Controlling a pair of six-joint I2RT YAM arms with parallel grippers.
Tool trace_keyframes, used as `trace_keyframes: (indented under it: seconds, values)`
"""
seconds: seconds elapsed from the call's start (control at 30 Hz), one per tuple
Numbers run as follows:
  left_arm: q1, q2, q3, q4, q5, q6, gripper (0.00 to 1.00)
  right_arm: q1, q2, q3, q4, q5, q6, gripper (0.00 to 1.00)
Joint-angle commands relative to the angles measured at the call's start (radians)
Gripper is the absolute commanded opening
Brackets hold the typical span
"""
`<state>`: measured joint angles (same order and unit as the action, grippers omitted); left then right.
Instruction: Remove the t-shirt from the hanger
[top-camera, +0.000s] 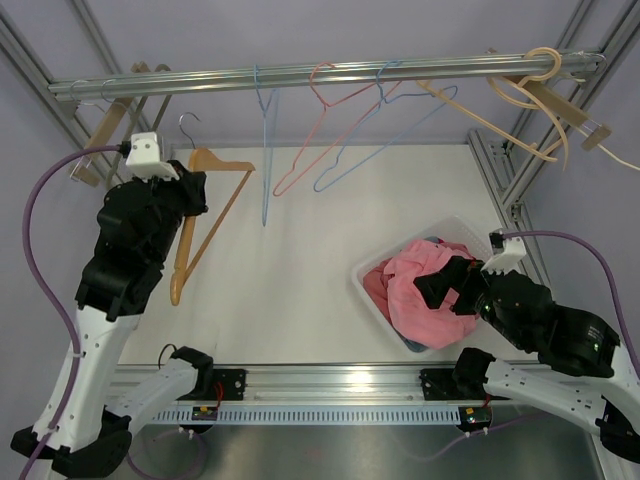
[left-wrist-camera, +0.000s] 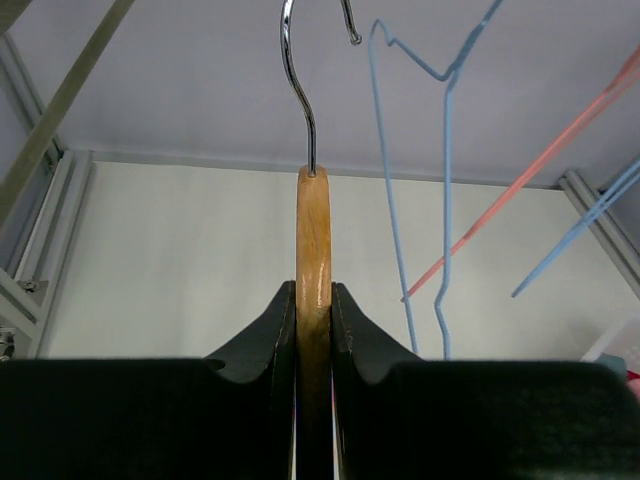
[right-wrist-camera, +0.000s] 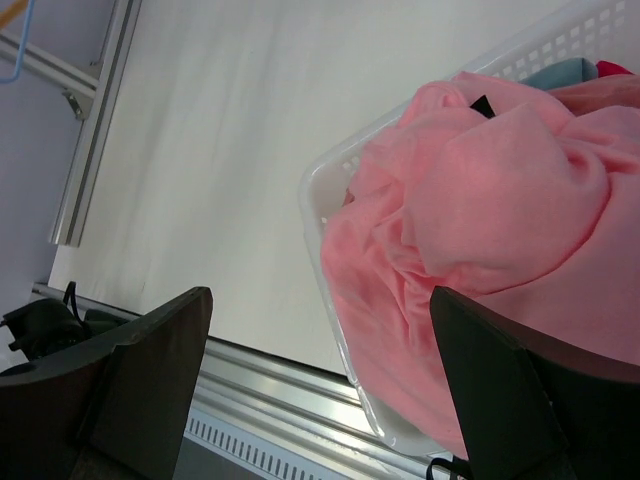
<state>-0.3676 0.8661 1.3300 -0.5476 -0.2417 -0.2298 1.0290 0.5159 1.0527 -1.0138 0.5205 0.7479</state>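
Note:
The metal hook hangs short of the bar, so the bare wooden hanger would fall if I opened now. My left gripper should keep holding it and move about 9 cm outward until the hook gets to the bar, and only then let go.
My left gripper (top-camera: 190, 185) is shut on a bare wooden hanger (top-camera: 200, 220) with a metal hook, held up off the table at the left; the left wrist view shows the wood (left-wrist-camera: 313, 250) pinched between both fingers. The pink t-shirt (top-camera: 425, 285) lies crumpled in a white basket (top-camera: 368, 300) at the right, off the hanger. My right gripper (top-camera: 445, 285) is open and empty just above the shirt (right-wrist-camera: 480, 200); the basket's rim (right-wrist-camera: 325, 260) runs between its fingers.
A metal rail (top-camera: 300, 75) spans the back with blue, pink and light-blue wire hangers (top-camera: 265, 140) and wooden hangers at both ends (top-camera: 540, 95). Other clothes lie under the pink shirt. Frame posts stand at both sides.

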Motion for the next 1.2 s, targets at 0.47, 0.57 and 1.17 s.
trace_keyframes:
  seconds: [0.47, 0.57, 1.17]
  values:
    - [0.088, 0.235, 0.207, 0.304, -0.010, 0.093, 0.00, -0.006, 0.010, -0.036, 0.084, -0.089, -0.065, 0.99]
    - [0.102, 0.275, 0.241, 0.298, 0.002, 0.092, 0.00, -0.007, 0.001, -0.034, 0.075, -0.088, -0.062, 0.99]
    - [0.124, 0.313, 0.163, 0.322, 0.008, 0.080, 0.00, -0.007, 0.009, -0.028, 0.106, -0.117, -0.078, 0.99]
